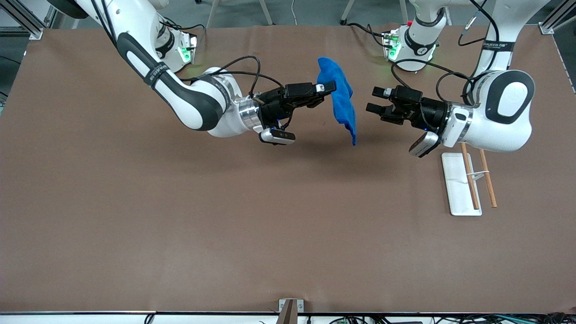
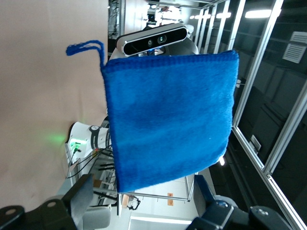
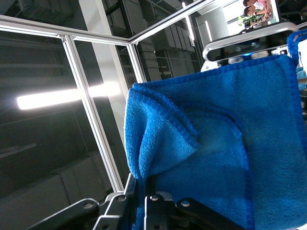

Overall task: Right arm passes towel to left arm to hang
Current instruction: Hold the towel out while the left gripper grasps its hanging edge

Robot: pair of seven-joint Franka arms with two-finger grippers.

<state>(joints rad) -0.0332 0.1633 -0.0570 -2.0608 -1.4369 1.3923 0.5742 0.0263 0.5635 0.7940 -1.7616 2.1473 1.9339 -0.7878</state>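
The bright blue towel's hanging edge is free while my right gripper holds the towel out, so my left gripper should grip the towel by that hemmed edge (image 2: 156,183) next.
My right gripper (image 1: 330,88) is shut on the bright blue towel (image 1: 341,99) and holds it up in the air over the middle of the table, the cloth hanging down from the fingers. In the right wrist view the towel (image 3: 220,143) is pinched between the closed jaws. My left gripper (image 1: 374,100) is open and empty, level with the towel and a short gap from it, pointing at it. In the left wrist view the towel (image 2: 168,120) hangs flat in front of the spread fingers, its small loop (image 2: 86,48) at one corner.
A white tray (image 1: 459,184) with two wooden rods (image 1: 470,177) lies on the brown table toward the left arm's end, just under the left arm's wrist. The table's edge nearest the front camera has a small metal bracket (image 1: 290,308).
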